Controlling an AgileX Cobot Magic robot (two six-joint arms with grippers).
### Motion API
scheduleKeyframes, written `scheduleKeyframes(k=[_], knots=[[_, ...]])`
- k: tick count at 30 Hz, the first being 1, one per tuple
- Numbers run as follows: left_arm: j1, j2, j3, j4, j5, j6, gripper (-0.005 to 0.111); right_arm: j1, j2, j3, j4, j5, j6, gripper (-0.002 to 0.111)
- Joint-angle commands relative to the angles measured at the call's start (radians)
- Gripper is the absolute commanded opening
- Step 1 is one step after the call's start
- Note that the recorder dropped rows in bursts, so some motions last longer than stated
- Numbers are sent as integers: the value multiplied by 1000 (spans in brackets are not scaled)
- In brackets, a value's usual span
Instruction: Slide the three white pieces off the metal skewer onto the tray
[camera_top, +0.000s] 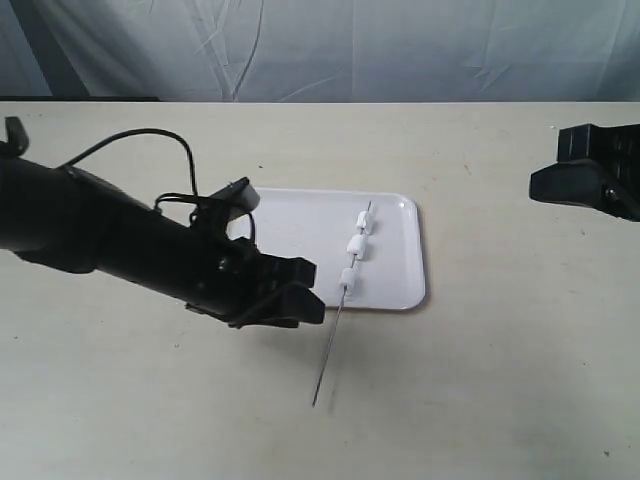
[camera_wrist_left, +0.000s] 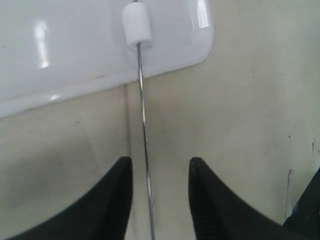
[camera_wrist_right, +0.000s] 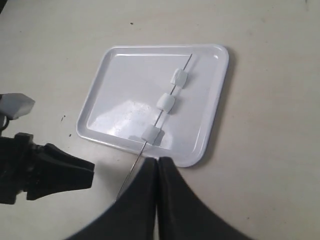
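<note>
The metal skewer has to be held by its bare shaft (camera_top: 331, 342) (camera_wrist_left: 147, 167), so my left gripper should grab it there next. Then the white pieces stay free to slide off.
The metal skewer (camera_top: 330, 350) lies slanted, its far part over the tray (camera_top: 300, 225) and its near part sticking out in the air above the table. Three white pieces sit threaded on it over the tray: one (camera_top: 364, 222), one (camera_top: 356, 248), one (camera_top: 347, 280) nearest the tray's front rim. My left gripper (camera_top: 308, 297) is open just left of the skewer; in the left wrist view the skewer (camera_wrist_left: 145, 150) runs between its fingers (camera_wrist_left: 120, 200) without touching, toward the nearest piece (camera_wrist_left: 137, 25). My right gripper (camera_top: 545, 185) hovers far right, shut and empty; its wrist view shows tray (camera_wrist_right: 115, 95) and pieces (camera_wrist_right: 166, 102).
The table is a bare beige surface with a grey curtain behind it. A black cable loops over the left arm (camera_top: 120, 240). The left arm also shows in the right wrist view (camera_wrist_right: 40, 170).
</note>
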Motion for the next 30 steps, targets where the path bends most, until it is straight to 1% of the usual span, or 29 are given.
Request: scheduleKeyframes(k=[1, 4, 5, 7, 8, 9, 11, 17, 21, 23, 27, 29, 30], knots=[[-62, 55, -83, -19, -34, -36, 36, -3, 9, -9, 16, -28, -17, -1], [-105, 78, -139, 68, -89, -128, 36, -3, 9, -9, 16, -28, -17, -1], [-123, 88, -160, 149, -111, -196, 36, -3, 9, -9, 16, -28, -17, -1], [-168, 109, -212, 460, -128, -501, 36, -3, 9, -9, 16, -28, -17, -1], [-175, 112, -220, 529, -128, -575, 36, -3, 9, -9, 16, -28, -17, -1], [-179, 112, -231, 635, -132, -678, 36, -3, 9, -9, 16, -28, -17, -1], [-179, 112, -235, 698, -138, -774, 36, -3, 9, -9, 16, -26, -17, -1], [-179, 126, -235, 684, -154, -796, 36, -3, 9, -9, 16, -26, -17, -1], [-211, 176, -235, 677, -164, -796, 36, -3, 9, -9, 21, -26, -17, -1], [-235, 209, -235, 679, -202, -796, 36, -3, 9, -9, 20, -24, -17, -1], [-237, 219, -258, 681, -187, -796, 36, -3, 9, -9, 20, -26, -17, -1], [-237, 220, -270, 686, -166, -796, 32, -3, 9, -9, 20, -26, -17, -1], [-237, 222, -272, 693, -154, -798, 27, -3, 9, -9, 20, -29, -17, -1]])
